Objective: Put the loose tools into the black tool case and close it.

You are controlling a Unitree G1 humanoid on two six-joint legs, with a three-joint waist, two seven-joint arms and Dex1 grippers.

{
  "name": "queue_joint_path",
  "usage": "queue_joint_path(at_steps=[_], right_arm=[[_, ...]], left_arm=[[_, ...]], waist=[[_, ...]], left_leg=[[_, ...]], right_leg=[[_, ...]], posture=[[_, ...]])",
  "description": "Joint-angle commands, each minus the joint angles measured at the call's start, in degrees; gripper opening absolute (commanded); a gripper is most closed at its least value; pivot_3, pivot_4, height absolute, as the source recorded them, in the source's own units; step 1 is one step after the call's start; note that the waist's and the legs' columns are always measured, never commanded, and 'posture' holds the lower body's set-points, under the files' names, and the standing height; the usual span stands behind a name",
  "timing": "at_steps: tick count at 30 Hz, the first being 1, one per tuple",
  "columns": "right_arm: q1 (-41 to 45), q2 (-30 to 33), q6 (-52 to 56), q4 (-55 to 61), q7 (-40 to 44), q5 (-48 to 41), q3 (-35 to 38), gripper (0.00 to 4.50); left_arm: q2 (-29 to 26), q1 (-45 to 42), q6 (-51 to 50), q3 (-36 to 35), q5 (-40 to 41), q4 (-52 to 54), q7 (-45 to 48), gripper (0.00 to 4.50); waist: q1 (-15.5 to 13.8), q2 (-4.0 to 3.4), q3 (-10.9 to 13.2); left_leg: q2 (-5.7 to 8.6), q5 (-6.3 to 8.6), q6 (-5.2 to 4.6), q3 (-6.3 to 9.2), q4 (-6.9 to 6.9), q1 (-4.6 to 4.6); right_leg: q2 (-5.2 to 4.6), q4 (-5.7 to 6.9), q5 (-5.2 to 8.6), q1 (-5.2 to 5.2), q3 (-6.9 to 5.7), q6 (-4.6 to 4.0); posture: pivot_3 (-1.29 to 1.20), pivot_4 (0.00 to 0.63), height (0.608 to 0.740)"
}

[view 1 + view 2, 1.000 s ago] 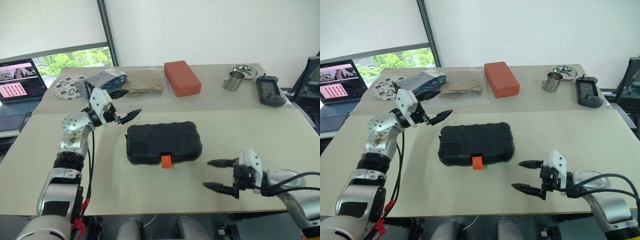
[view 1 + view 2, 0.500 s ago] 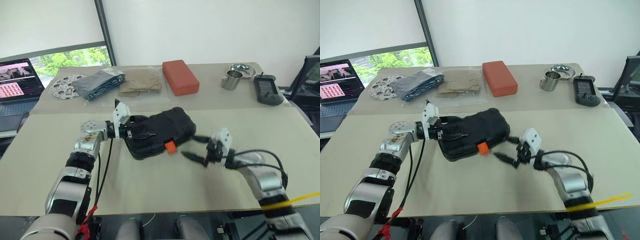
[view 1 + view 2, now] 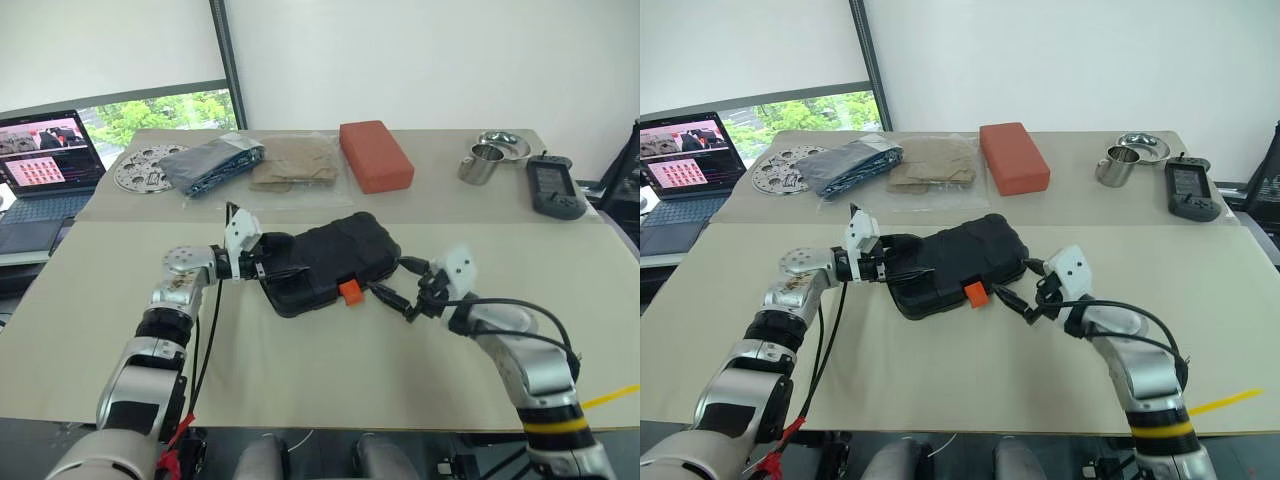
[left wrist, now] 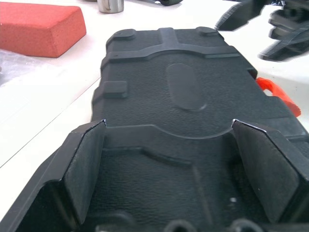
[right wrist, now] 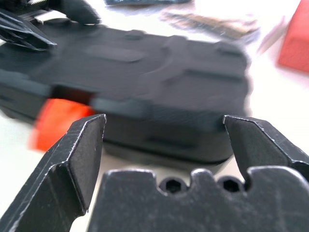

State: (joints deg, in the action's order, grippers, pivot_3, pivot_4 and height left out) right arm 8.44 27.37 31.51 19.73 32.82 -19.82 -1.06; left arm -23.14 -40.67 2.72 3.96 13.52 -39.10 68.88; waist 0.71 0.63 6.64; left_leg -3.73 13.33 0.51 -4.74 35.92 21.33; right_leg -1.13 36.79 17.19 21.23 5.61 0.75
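Observation:
The orange latch's top sits in a notch between the sides of the case. My right gripper will next grab the latch by its protruding loose end [image 3: 352,297] [image 5: 47,135].
The black tool case [image 3: 325,262] lies shut in the middle of the table, skewed, with its orange latch [image 3: 349,293] facing me. My left gripper [image 3: 285,256] is open at the case's left end, its fingers [image 4: 84,164] straddling that end. My right gripper [image 3: 390,277] is open just right of the latch, near the case's front right corner, with nothing between its fingers [image 5: 72,159]. The right wrist view shows the case [image 5: 154,82] and latch [image 5: 58,121] close ahead. The loose tools are out of view.
On the far table stand a red-brown block [image 3: 375,155], clear bags with brown and dark contents [image 3: 290,170], a perforated metal disc [image 3: 140,168], a steel cup [image 3: 483,163], a bowl [image 3: 503,143] and a handheld device [image 3: 553,188]. A laptop [image 3: 45,160] sits far left.
My left gripper came down from up left onto the case's left end. My right gripper moved forward and left to the latch side. The case now lies turned askew.

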Motion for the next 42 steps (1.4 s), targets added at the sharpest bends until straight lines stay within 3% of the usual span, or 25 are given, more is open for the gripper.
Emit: queue_joint_path(at_steps=[1, 13, 17, 22, 24, 42], right_arm=[[-2.06, -1.08, 10.56, 11.24, -5.89, -2.16, -0.62, 4.50], [0.87, -9.23, 23.89, 16.38, -19.90, 1.94, -7.40, 4.50], [1.57, -8.98, 23.26, 16.22, -21.32, 4.48, -9.25, 3.55], [2.12, -9.22, 23.04, 16.13, -21.41, 5.62, -10.10, 1.57], [2.67, -9.07, 22.39, 15.63, -21.49, 6.50, -10.61, 1.18], [3.87, -11.36, 22.36, 13.68, -22.19, 9.05, -11.18, 1.18]], left_arm=[[1.26, 2.33, -3.25, 1.94, -2.34, 3.40, -3.27, 4.46], [5.37, 5.35, -12.73, 1.03, -2.49, 13.39, -13.54, 4.46], [5.33, 8.16, -14.48, 1.22, -2.30, 17.23, -14.75, 4.50], [4.80, 9.38, -15.35, 1.31, -2.32, 18.83, -15.10, 4.50], [4.66, 9.49, -15.55, 1.34, -2.39, 19.13, -15.35, 4.50], [4.83, 10.63, -16.06, 1.64, -2.17, 20.48, -16.05, 4.50]], waist=[[0.00, 0.02, -0.03], [-1.05, 0.08, -0.18], [-0.91, 0.07, -0.26], [-0.34, 0.08, -0.30], [-0.14, 0.08, -0.30], [0.27, 0.09, -0.30]], left_leg=[[0.02, 0.00, 0.00, 0.00, 0.00, -0.01], [0.50, -0.14, -0.19, 0.51, 0.14, 0.27], [0.78, -0.20, -0.29, 0.94, 0.12, 0.53], [0.84, -0.20, -0.29, 1.21, 0.08, 0.62], [0.87, -0.21, -0.31, 1.27, 0.08, 0.63], [0.89, -0.24, -0.35, 1.44, 0.07, 0.63]], right_leg=[[-0.01, 0.00, 0.00, -0.02, 0.01, 0.00], [-0.20, -0.05, 0.08, -0.09, 0.02, 0.20], [-0.28, -0.08, 0.12, -0.06, 0.03, 0.27], [-0.25, -0.09, 0.14, -0.05, -0.01, 0.29], [-0.25, -0.10, 0.14, -0.06, -0.02, 0.29], [-0.25, -0.11, 0.15, -0.06, -0.01, 0.30]], posture=[[0.00, 0.150, 0.740], [0.00, 0.150, 0.740], [0.00, 0.150, 0.740], [0.00, 0.150, 0.740], [0.00, 0.150, 0.740], [0.00, 0.150, 0.740]])
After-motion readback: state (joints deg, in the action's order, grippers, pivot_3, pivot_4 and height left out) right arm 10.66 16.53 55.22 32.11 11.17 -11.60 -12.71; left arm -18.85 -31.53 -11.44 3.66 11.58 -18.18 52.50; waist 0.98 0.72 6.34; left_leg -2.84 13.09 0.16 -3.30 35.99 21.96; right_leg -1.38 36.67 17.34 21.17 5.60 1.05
